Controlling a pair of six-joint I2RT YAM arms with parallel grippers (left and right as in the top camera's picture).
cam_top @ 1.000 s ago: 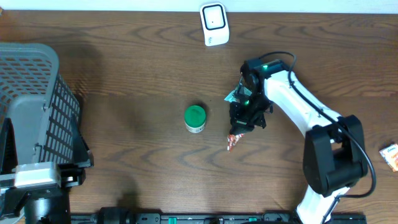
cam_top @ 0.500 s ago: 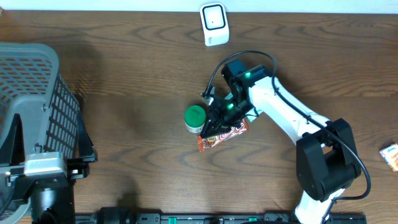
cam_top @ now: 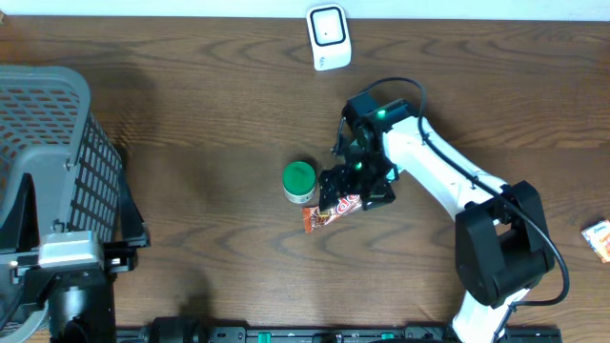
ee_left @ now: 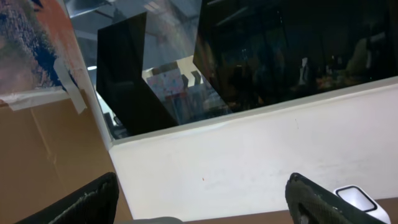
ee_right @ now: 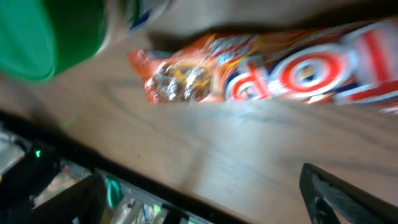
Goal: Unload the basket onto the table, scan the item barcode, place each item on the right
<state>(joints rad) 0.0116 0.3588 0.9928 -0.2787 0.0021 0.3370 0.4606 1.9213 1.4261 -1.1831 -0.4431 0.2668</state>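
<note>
I should grab the snack packet [cam_top: 319,217] next with my right gripper, by its end away from the jar. Its body then stays uncovered to scan.
An orange and red snack packet [cam_top: 319,217] [ee_right: 280,68] lies flat on the wooden table, next to a jar with a green lid [cam_top: 299,180] [ee_right: 37,31]. My right gripper [cam_top: 355,192] [ee_right: 205,205] hovers over the packet's right end, open. Its two fingers stand wide apart, with the packet beyond their tips in the right wrist view. The white barcode scanner [cam_top: 327,36] [ee_left: 356,198] stands at the table's far edge. My left gripper [ee_left: 202,205] is open and empty, facing a white wall.
A grey mesh basket [cam_top: 57,143] fills the left side, with the left arm's gripper in front of it. A small packaged item [cam_top: 598,238] lies at the right edge. A black rail [cam_top: 334,333] runs along the front edge.
My right gripper swung left with the packet, then opened and let it go. The packet now rests on the table beside the jar.
</note>
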